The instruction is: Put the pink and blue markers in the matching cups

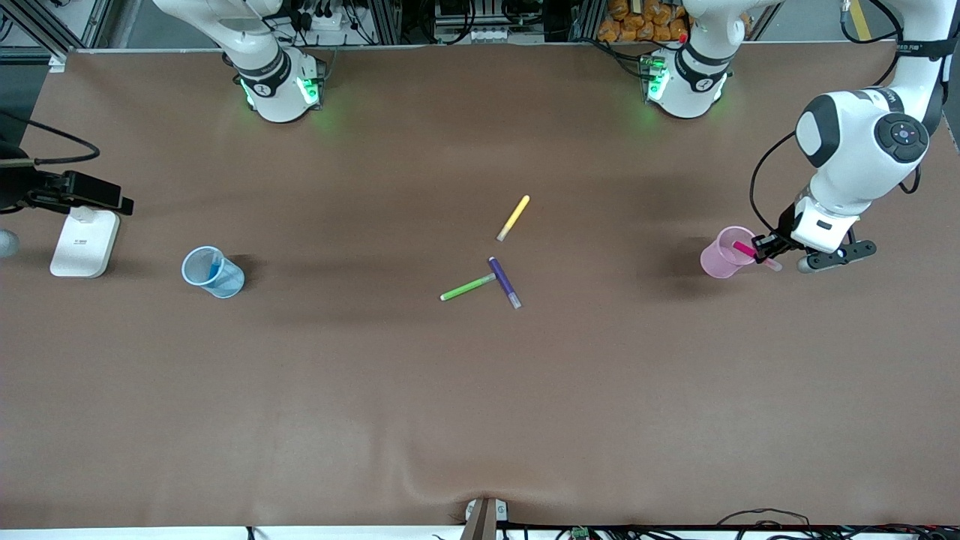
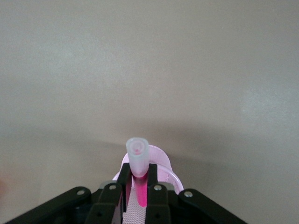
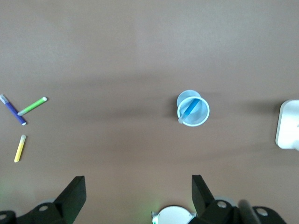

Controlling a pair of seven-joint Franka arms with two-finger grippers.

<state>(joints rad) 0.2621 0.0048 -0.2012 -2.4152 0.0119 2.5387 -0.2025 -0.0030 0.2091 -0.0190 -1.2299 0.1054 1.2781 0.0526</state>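
Observation:
The pink marker's lower end is inside the pale pink cup's opening and the marker would rest in the cup, so it is time for my left gripper to let go now.
My left gripper (image 1: 766, 247) is shut on the pink marker (image 1: 744, 250), held tilted with its pink end in the mouth of the pale pink cup (image 1: 724, 253) at the left arm's end of the table. In the left wrist view the marker (image 2: 138, 158) shows its pale cap between the fingers, over the cup (image 2: 171, 173). The blue marker (image 1: 216, 266) leans inside the pale blue cup (image 1: 214, 273) toward the right arm's end. My right gripper (image 3: 137, 183) is open and empty, high above the table, with that cup (image 3: 193, 109) and marker (image 3: 188, 112) below it.
A yellow pen (image 1: 514, 217), a lime green pen (image 1: 468, 287) and a dark purple pen (image 1: 505, 283) lie mid-table, the last two touching. A white stand sits at the right arm's end of the table.

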